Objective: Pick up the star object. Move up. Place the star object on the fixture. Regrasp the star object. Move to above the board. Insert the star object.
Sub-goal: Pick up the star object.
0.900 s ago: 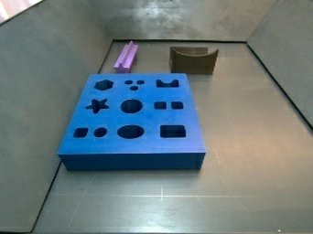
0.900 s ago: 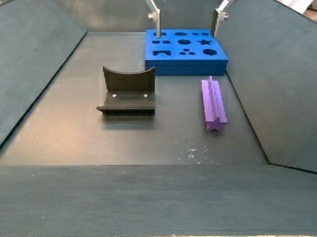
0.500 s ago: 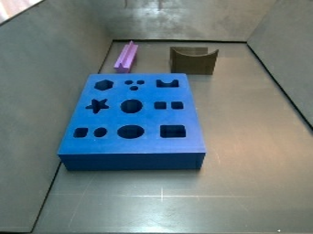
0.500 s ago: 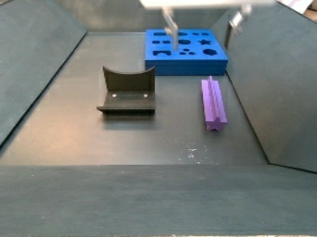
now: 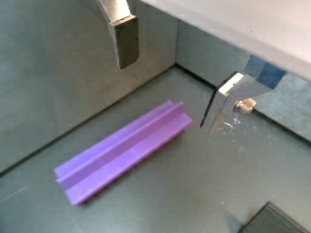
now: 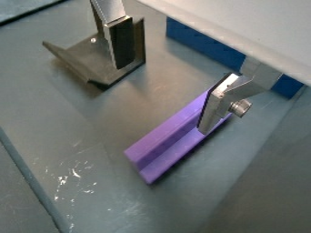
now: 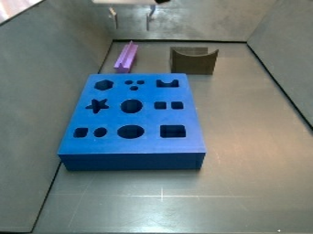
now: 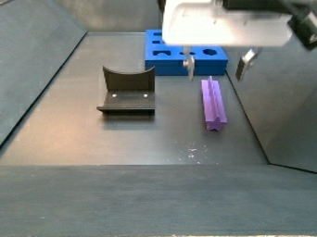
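Note:
The board-side end of the purple star object should stay free for placing. My gripper should next grab the star object by its end near the back wall (image 7: 131, 47) (image 5: 169, 118).
The star object (image 8: 216, 102) is a long purple prism lying flat on the floor beside the side wall, also seen in a side view (image 7: 126, 55) behind the board. My gripper (image 8: 217, 65) hangs open above its far end, fingers astride it and well clear, holding nothing. Both wrist views show the star object (image 5: 122, 159) (image 6: 176, 146) below the spread fingers (image 5: 126, 41) (image 6: 219, 105). The dark fixture (image 8: 126, 91) (image 7: 193, 58) stands apart from it. The blue board (image 7: 132, 119) with shaped holes is partly hidden by the gripper body in a side view (image 8: 168, 51).
Grey walls close in the floor on all sides; the star object lies close to one wall (image 5: 73, 100). In a wrist view the fixture (image 6: 85, 59) sits behind one finger and the board's edge (image 6: 201, 41) shows beyond.
The gripper has come down to above the star object. The star object, fixture and board have not moved.

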Robot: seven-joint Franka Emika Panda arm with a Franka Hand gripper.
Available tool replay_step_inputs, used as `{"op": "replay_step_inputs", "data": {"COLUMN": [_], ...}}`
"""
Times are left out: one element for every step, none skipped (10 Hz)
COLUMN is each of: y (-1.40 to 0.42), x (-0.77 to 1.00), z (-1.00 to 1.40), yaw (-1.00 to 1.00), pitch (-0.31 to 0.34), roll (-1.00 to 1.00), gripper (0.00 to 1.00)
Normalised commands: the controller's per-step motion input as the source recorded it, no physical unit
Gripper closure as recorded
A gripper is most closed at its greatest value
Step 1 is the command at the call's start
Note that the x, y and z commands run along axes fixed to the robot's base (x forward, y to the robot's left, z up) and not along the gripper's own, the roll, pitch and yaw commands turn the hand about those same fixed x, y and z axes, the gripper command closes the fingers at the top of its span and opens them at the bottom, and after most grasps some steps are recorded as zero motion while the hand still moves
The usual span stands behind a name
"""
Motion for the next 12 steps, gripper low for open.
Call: {"op": "replay_step_inputs", "data": {"y": [0.1,0.0,0.0,-0.09,-0.13,-0.03,0.0,0.0,0.0,-0.03,0.0,-0.03], "x": [0.41,0.15,-0.07,-0.01,-0.03,-0.29,-0.13,0.0,-0.04,-0.15,-0.26,-0.25], "z": [-1.0,-1.0,-1.0,-0.95,-0.85,-0.73,-0.65,-0.63,-0.52,-0.39,-0.44,-0.56], "yaw": [-0.26,-0.34,-0.39,-0.29,-0.23,-0.01,0.19,0.47,0.4,0.24,0.1,0.0], "pitch": [-0.009,-0.014,-0.057,-0.093,-0.1,-0.067,-0.057,-0.059,-0.064,-0.091,-0.096,-0.096], "roll": [0.0,0.0,-0.02,-0.09,-0.14,-0.21,-0.23,-0.23,-0.28,-0.34,-0.31,-0.26], "gripper": [0.0,0.0,0.0,0.0,0.0,0.0,0.0,0.0,0.0,0.0,0.0,0.0]}}
